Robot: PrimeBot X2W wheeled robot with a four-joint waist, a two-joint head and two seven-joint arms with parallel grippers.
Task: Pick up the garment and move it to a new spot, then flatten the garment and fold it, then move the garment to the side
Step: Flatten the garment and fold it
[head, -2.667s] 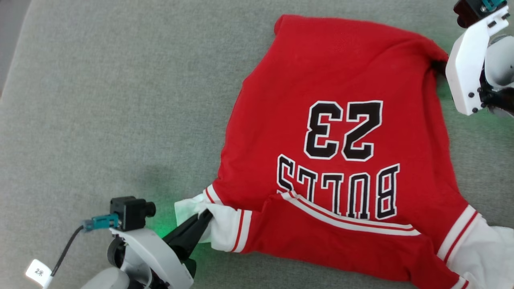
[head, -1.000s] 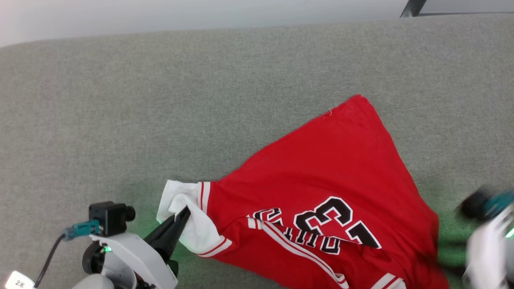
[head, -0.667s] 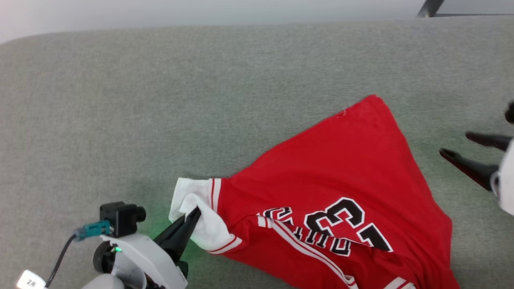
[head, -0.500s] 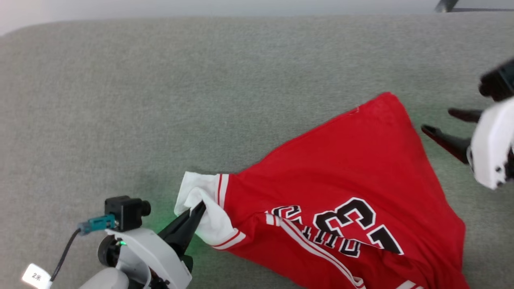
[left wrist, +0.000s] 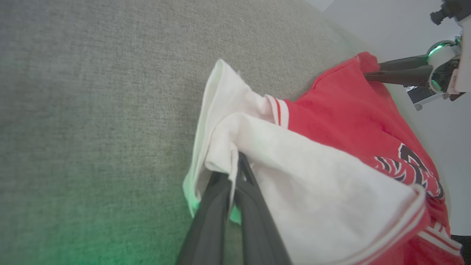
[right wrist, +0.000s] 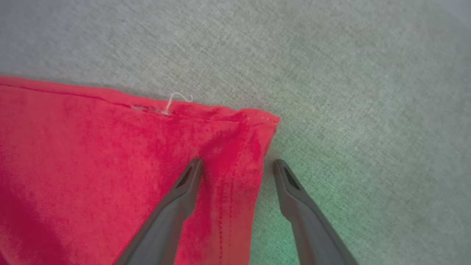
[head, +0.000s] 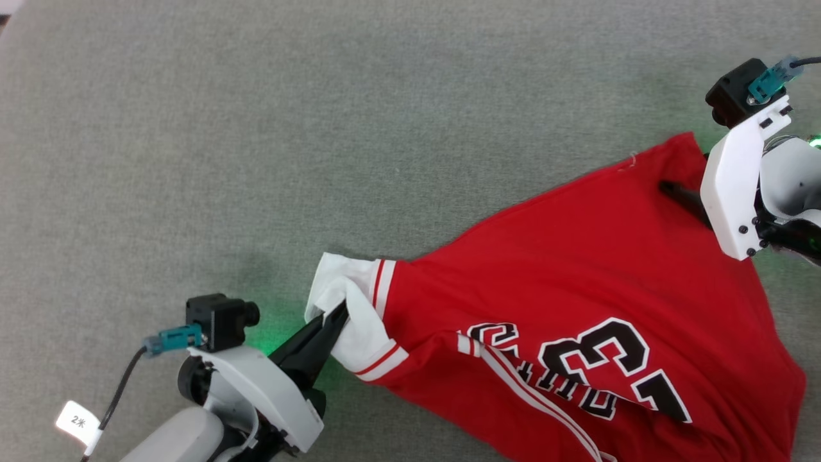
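My right gripper grabs the garment by its hem corner (head: 681,150) with the loose thread (head: 632,160) nearby next, to flatten and fold the garment.
The red garment (head: 577,269) lies crumpled on the grey surface at the lower right, its black number 23 and its lettering partly folded under. My left gripper (head: 338,316) is shut on the white sleeve (left wrist: 294,165) at the garment's left end, with cloth bunched over its fingertips (left wrist: 235,162). My right gripper (right wrist: 237,165) is open at the garment's far hem corner (right wrist: 254,125). One finger (right wrist: 184,191) rests on the red cloth and the other finger (right wrist: 294,191) is over bare grey surface. In the head view, the right gripper (head: 672,186) sits at the upper right corner of the garment.
The grey fabric surface (head: 256,160) stretches wide to the left of and beyond the garment. Its edge and a pale floor (left wrist: 386,22) show in the left wrist view, behind the right gripper (left wrist: 371,71).
The head view has shifted. My right gripper came in from the right, off the cloth, to straddle the far hem corner, now open. My left gripper kept hold of the sleeve.
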